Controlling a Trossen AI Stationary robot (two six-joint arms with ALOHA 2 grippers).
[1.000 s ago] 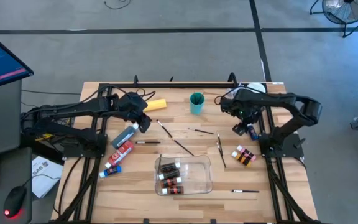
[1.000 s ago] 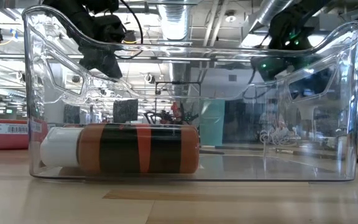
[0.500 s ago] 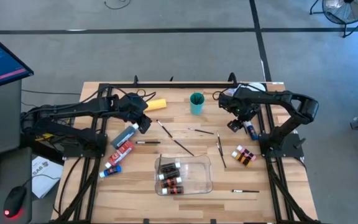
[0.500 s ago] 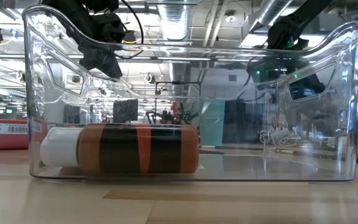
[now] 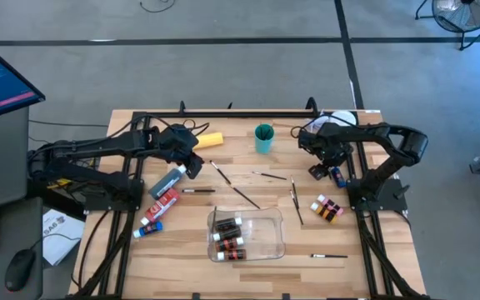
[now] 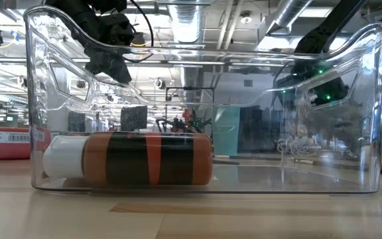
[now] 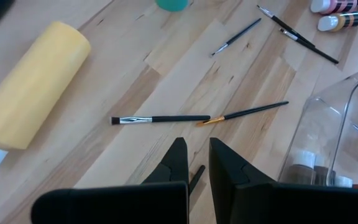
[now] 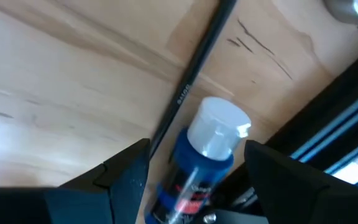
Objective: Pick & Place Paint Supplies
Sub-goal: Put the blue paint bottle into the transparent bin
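Note:
I need to grab the blue paint bottle next with my right gripper, by its body below the white cap. Then I can pick it up for sorting.
My right gripper (image 8: 196, 157) (image 5: 320, 170) stands open over a blue paint tube with a white cap (image 8: 211, 140) (image 5: 336, 176) that lies on the wood at the table's right. One finger is on either side of the tube, apart from it. A thin dark brush (image 8: 191, 74) lies alongside the tube. My left gripper (image 7: 196, 163) (image 5: 193, 165) hangs shut above the table's left half, near two brushes (image 7: 166, 118). A yellow bottle (image 5: 211, 140) lies on its side at the far left.
A clear tray (image 5: 265, 237) near the front holds brown bottles with white caps (image 6: 144, 158). A teal cup (image 5: 263, 138) stands at the back. Grey, red and blue tubes (image 5: 163, 200) lie at the left, small bottles (image 5: 327, 207) at the right, and loose brushes (image 5: 244, 196) in the middle.
My right gripper has come down toward the blue tube at the table's right, rolling a little, and has stayed open.

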